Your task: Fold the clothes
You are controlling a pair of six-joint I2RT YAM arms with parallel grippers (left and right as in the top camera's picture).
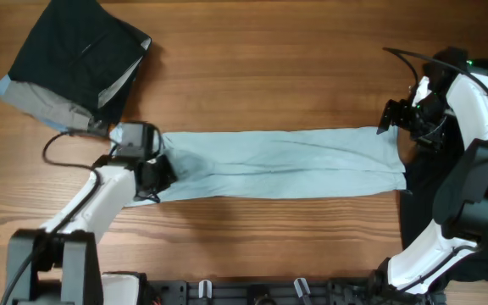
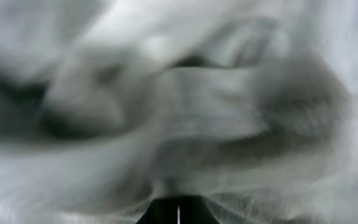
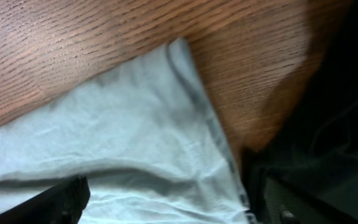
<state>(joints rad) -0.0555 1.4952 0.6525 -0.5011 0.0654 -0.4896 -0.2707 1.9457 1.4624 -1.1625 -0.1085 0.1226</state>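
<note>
The folded T-shirt needs its hem end (image 1: 396, 148) (image 3: 201, 118) folded inward over it, so the robot's right gripper should grab it there next, layers together.
The pale light-blue T-shirt (image 1: 286, 163) lies folded into a long narrow strip across the middle of the wooden table (image 1: 269, 68). My left gripper (image 1: 153, 176) is at the strip's bunched left end. In the left wrist view its fingers (image 2: 179, 214) are together and blurred blue fabric (image 2: 197, 93) fills the frame. My right gripper (image 1: 390, 119) is open over the strip's far right corner. In the right wrist view its fingers (image 3: 169, 205) stand wide apart above the shirt's hem (image 3: 123, 124).
A pile of black and grey clothes (image 1: 74, 59) sits at the table's back left corner. A dark garment (image 1: 415, 203) lies at the right edge beside the shirt's end and also shows in the right wrist view (image 3: 334, 124).
</note>
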